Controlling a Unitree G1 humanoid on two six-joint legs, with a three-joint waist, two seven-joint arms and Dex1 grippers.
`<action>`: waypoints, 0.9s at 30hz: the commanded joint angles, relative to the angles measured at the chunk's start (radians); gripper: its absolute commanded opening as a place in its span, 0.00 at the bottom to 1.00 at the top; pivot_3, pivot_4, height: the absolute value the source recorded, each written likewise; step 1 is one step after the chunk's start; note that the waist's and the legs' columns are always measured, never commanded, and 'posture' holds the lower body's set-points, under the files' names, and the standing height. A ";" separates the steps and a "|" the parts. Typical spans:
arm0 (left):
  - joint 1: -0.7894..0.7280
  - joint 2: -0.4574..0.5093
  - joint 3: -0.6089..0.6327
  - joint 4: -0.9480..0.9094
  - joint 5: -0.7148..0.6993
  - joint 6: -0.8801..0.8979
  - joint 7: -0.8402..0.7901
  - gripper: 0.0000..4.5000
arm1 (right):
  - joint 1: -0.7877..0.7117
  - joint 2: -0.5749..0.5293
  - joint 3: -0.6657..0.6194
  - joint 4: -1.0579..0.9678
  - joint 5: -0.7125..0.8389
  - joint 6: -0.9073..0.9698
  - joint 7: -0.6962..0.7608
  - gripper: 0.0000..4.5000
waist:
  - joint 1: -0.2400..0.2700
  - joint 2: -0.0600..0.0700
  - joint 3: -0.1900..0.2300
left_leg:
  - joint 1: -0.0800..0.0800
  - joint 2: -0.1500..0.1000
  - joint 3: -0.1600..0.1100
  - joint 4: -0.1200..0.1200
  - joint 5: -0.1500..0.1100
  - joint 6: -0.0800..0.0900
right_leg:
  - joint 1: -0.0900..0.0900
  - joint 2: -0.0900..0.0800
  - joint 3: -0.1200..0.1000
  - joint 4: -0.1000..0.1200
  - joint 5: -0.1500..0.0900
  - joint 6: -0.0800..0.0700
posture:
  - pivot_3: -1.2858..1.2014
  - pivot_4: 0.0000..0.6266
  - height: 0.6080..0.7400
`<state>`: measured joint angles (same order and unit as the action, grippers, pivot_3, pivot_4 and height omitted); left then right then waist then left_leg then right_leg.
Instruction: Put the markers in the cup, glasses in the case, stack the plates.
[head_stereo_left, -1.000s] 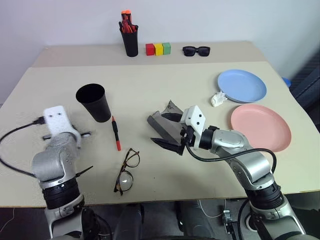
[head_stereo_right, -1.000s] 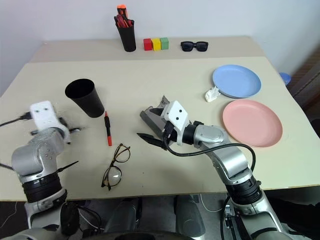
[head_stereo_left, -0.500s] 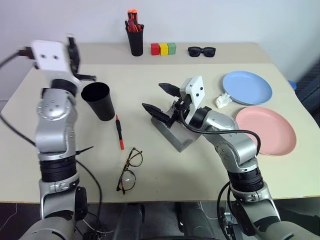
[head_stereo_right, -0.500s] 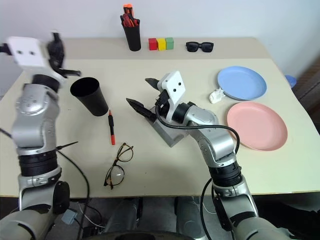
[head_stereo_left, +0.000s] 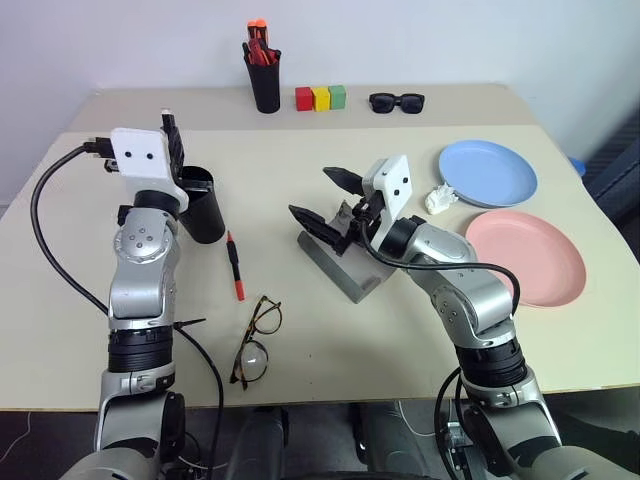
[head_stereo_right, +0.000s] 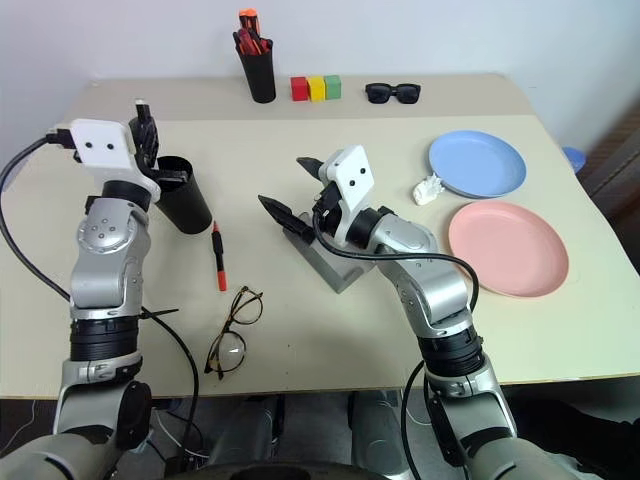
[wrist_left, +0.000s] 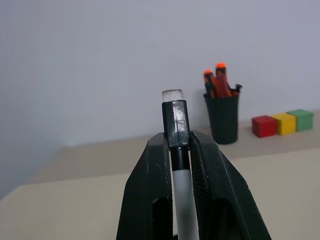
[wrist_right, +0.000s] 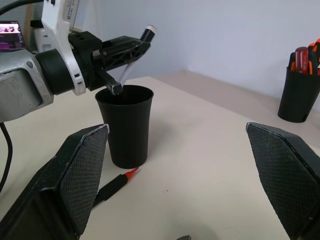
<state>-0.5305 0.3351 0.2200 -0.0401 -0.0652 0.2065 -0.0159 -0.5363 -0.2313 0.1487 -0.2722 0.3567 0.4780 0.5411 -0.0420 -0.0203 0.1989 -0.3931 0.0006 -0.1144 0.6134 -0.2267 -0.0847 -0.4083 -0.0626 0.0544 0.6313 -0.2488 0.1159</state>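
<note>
The white marker is upright with its lower end over the black cup's opening, so the left gripper needs to open now.
My left gripper is shut on the white marker, whose black cap sticks out past the fingertips. It is held just above the rim of the black cup, at the cup's left side, also seen in the right wrist view with the marker over the cup. The red marker lies right of the cup. The brown glasses lie near the front edge. My right gripper hangs open and empty over the grey case. The blue plate and pink plate lie side by side at the right.
At the back stand a black holder of orange-red pens, three coloured blocks and black sunglasses. A small crumpled white thing lies against the blue plate. A black cable hangs from my left wrist.
My left gripper has risen from the table's left side and moved right to the cup's rim, carrying the white marker. My right gripper has lifted a little off the case.
</note>
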 joint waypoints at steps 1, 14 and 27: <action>0.001 -0.003 0.012 -0.014 0.004 -0.031 0.008 0.02 | -0.009 0.004 0.000 -0.038 0.001 -0.023 0.007 1.00 | 0.000 0.000 0.000 | 0.000 0.000 0.000 0.000 0.000 0.000 | 0.000 0.000 0.000 0.000 0.000 0.000 | 0.52 0.24 1.00; 0.071 -0.008 0.006 -0.214 -0.104 0.005 -0.082 0.42 | -0.016 -0.006 -0.007 -0.028 0.001 -0.024 0.026 1.00 | -0.002 0.000 0.000 | 0.000 0.000 0.000 0.000 0.000 0.000 | 0.000 0.000 0.000 0.000 0.000 0.000 | 0.52 0.24 1.00; 0.287 0.148 -0.053 -0.620 -0.307 0.813 -0.095 0.99 | -0.007 -0.147 -0.059 -0.017 0.042 -0.010 0.156 1.00 | -0.003 0.001 0.000 | 0.001 0.000 0.000 0.000 0.000 0.000 | 0.001 0.000 0.000 0.000 -0.002 -0.003 | 0.52 0.24 1.00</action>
<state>-0.2189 0.5022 0.1342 -0.6287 -0.3899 0.8923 -0.1886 -0.5375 -0.3731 0.0995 -0.2545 0.3758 0.4743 0.6731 -0.0450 -0.0195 0.1994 -0.3917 0.0007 -0.1146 0.6136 -0.2268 -0.0844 -0.4070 -0.0623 0.0547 0.6312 -0.2496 0.1148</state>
